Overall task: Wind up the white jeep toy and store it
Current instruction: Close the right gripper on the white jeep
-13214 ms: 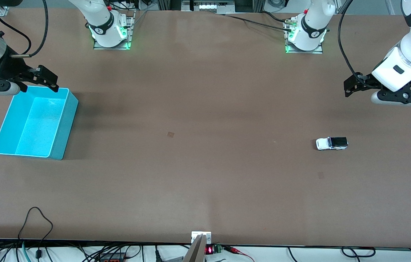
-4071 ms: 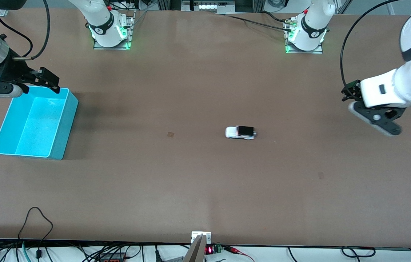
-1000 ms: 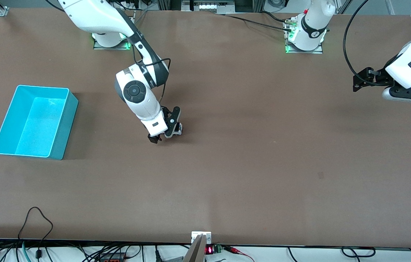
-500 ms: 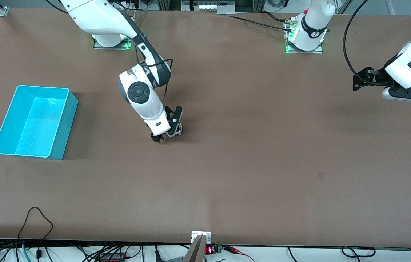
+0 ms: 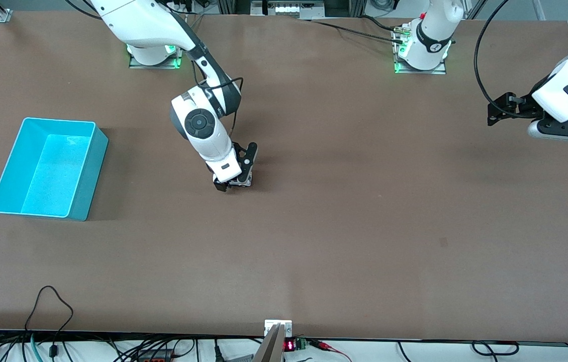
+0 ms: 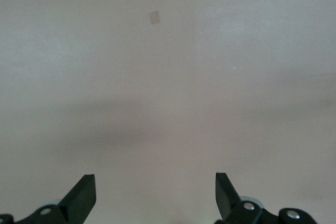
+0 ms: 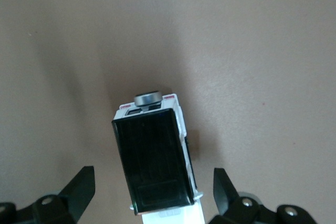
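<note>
My right gripper closes on the white jeep toy next: the right wrist view shows fingers beside the black roof panel (image 7: 153, 161), so closing now would catch the toy.
The white jeep toy (image 7: 155, 161), with its black ribbed roof panel, stands on the brown table near the middle. In the front view only a sliver of the jeep (image 5: 247, 182) shows under the right hand. My right gripper (image 5: 233, 182) is low over it, open, and one finger stands on each side of the jeep without touching it, as the right wrist view (image 7: 152, 195) shows. My left gripper (image 5: 491, 114) waits, open and empty, over the table at the left arm's end, and the left wrist view (image 6: 155, 195) shows only bare table under it.
A cyan bin (image 5: 92, 173), empty, stands on the table at the right arm's end, well apart from the jeep. Cables and a small display (image 5: 289, 345) run along the table edge nearest the front camera.
My right gripper has come down and moved far toward the left arm's end and now sits squarely over the jeep. The jeep has moved from the left arm's side to near the middle, and the left arm is almost where it was.
</note>
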`<action>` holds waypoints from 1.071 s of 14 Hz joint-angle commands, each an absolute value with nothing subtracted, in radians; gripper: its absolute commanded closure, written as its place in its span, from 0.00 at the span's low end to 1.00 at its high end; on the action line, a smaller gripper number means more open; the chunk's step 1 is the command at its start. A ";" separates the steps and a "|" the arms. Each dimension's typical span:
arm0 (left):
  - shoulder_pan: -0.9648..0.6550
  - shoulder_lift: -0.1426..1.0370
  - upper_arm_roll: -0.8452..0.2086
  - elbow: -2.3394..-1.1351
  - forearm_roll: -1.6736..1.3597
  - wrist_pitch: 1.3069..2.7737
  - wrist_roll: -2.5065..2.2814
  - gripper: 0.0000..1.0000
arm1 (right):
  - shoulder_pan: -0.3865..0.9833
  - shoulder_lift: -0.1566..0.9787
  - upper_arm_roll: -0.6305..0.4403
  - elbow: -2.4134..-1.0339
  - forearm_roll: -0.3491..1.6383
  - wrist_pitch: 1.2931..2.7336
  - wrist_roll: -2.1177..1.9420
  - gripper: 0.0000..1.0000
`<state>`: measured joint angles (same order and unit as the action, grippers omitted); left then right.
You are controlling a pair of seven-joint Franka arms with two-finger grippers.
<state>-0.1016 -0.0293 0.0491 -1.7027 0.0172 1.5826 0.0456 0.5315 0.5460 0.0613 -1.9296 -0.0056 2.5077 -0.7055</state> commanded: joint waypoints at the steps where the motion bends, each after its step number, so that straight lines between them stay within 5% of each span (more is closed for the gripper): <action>1: -0.104 -0.043 0.054 -1.710 0.000 1.574 0.054 0.00 | 0.534 0.548 0.060 -1.950 0.002 2.540 -0.696 0.00; 2: -0.104 -0.043 0.054 -1.710 0.000 1.574 0.052 0.00 | 0.534 0.548 0.058 -1.950 0.000 2.540 -0.701 0.05; 4: -0.104 -0.043 0.055 -1.710 0.000 1.574 0.052 0.00 | 0.534 0.543 0.058 -1.945 -0.003 2.536 -0.715 0.65; 6: -0.104 -0.043 0.054 -1.710 0.000 1.574 0.052 0.00 | 0.534 0.538 0.060 -1.944 -0.003 2.533 -0.707 0.97; 9: -0.104 -0.043 0.055 -1.712 0.000 1.572 0.052 0.00 | 0.528 0.512 0.055 -1.934 -0.003 2.504 -0.698 1.00; 15: -0.103 -0.043 0.055 -1.710 0.000 1.563 0.052 0.00 | 0.529 0.384 -0.043 -1.796 -0.015 2.074 -0.534 1.00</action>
